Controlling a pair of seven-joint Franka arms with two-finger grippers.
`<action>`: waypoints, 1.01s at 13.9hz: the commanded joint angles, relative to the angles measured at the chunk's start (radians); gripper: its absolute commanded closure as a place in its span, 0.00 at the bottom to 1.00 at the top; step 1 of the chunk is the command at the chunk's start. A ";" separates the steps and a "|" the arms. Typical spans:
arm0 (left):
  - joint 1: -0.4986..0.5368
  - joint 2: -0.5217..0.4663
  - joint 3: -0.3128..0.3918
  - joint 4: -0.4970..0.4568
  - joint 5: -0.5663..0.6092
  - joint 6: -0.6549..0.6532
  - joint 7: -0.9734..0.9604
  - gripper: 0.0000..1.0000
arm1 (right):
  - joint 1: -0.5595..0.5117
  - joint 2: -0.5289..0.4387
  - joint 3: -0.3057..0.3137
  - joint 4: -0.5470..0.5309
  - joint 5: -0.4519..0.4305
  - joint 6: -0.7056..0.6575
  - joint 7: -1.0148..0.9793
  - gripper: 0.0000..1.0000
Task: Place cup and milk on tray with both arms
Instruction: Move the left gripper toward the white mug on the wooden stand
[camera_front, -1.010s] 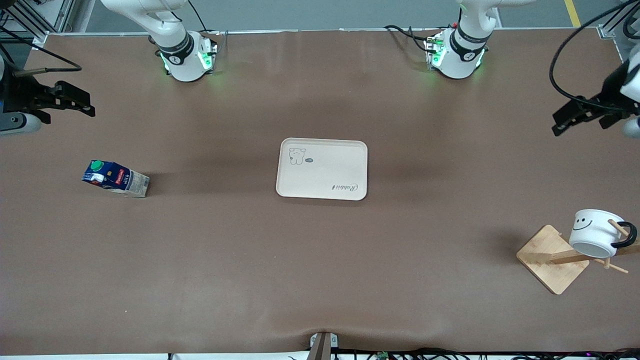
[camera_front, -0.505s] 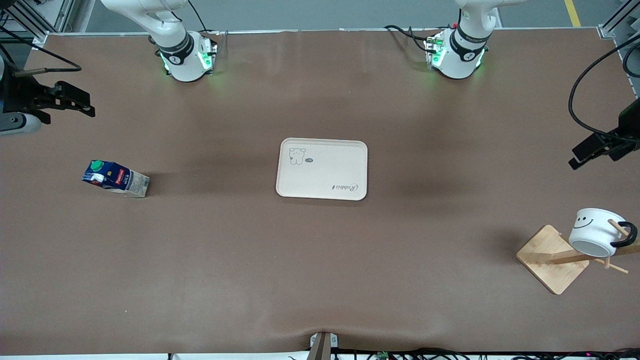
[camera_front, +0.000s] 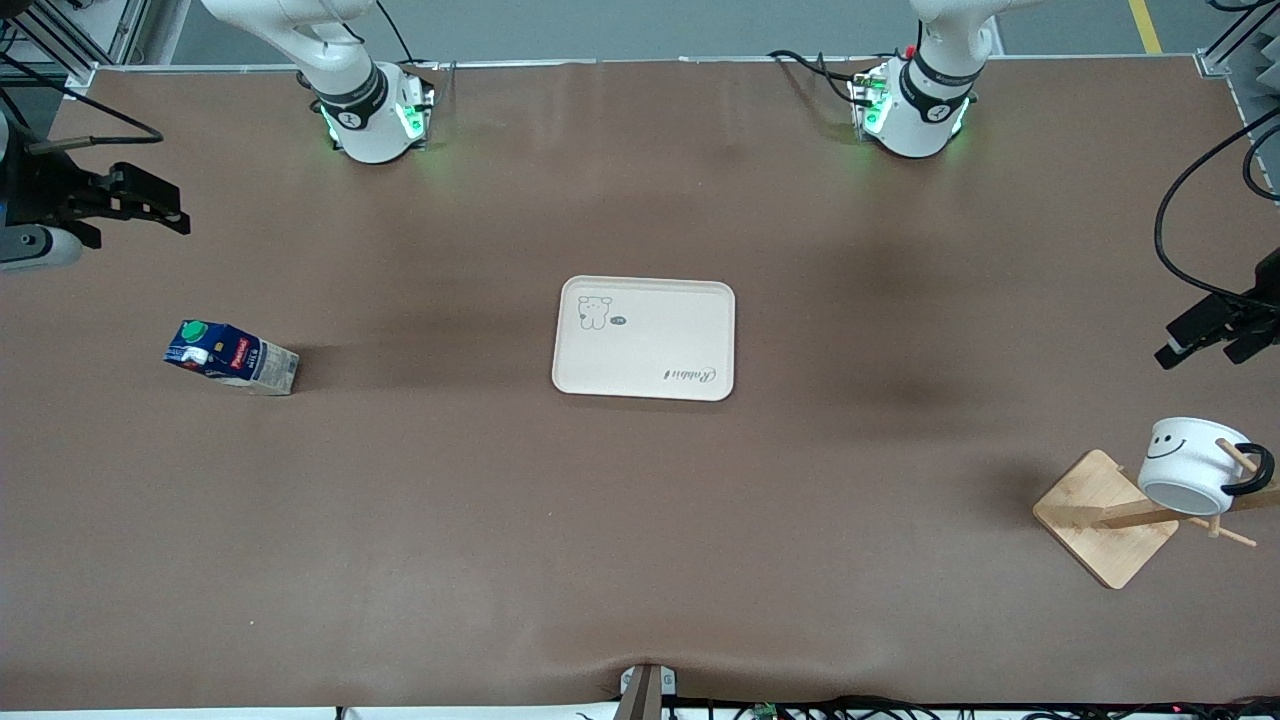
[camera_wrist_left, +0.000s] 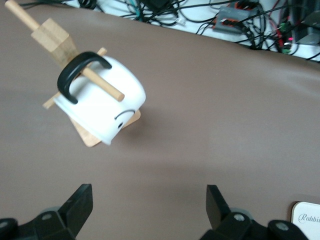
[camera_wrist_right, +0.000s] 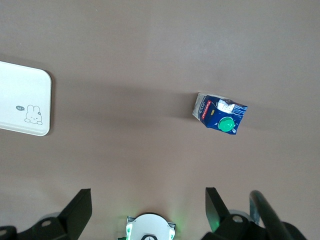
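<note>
Next, my left gripper takes hold of the white cup by its rim to set the cup on the tray.
The cream tray lies mid-table; its corner shows in the left wrist view and part of it in the right wrist view. The milk stands upright toward the right arm's end, also in the right wrist view. The cup hangs tilted by its black handle on a wooden peg, also in the left wrist view. My left gripper is open and empty over bare table beside the rack. My right gripper waits open and empty over the table's right-arm end.
The peg rack's square wooden base stands at the left arm's end, nearer to the front camera than the tray. The arm bases stand along the table's back edge. Cables lie off the table edge.
My left gripper has moved over the table toward the cup's rack, lower in the front view. The right arm, milk, cup and tray have not moved.
</note>
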 joint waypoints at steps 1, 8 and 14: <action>0.049 0.050 -0.006 -0.001 -0.097 0.058 0.179 0.00 | -0.012 0.000 0.006 -0.002 0.018 0.000 -0.003 0.00; 0.095 0.216 -0.005 0.058 -0.343 0.109 0.545 0.00 | -0.015 0.003 0.006 -0.002 0.019 0.000 -0.003 0.00; 0.095 0.346 -0.006 0.181 -0.353 0.110 0.599 0.06 | -0.013 0.020 0.004 -0.002 0.021 0.000 -0.003 0.00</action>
